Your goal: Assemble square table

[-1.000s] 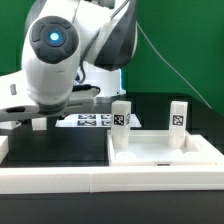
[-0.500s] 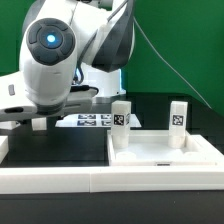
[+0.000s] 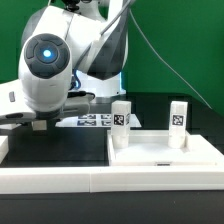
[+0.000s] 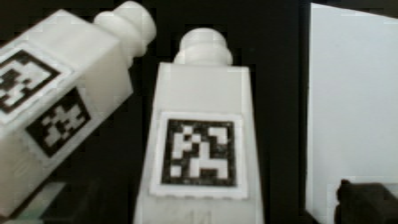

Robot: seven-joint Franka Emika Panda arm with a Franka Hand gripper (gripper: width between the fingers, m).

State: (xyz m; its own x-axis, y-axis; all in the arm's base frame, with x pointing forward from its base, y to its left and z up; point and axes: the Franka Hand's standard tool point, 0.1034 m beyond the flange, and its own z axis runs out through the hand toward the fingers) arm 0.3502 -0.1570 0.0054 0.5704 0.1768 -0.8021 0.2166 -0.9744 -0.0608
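The middle leg has my gripper's fingers reaching down on either side of it, next to the slanted leg. My gripper would hold the middle leg if it closed now, so it needs to close.
The white square tabletop lies at the exterior view's right, with two tagged white legs standing upright on it. My gripper hangs low at the exterior view's left, far from the tabletop. In the wrist view two more white legs lie side by side on the black surface. My gripper is open and straddles the middle leg, with one dark fingertip showing beside it. The other leg lies slanted next to it. Nothing is held.
The marker board lies behind my arm. A long white rail borders the front of the black work surface. A flat white surface runs along one side of the wrist view; I cannot tell what it is.
My arm has sunk and shifted toward the exterior view's left. The tabletop and its two upright legs have not moved.
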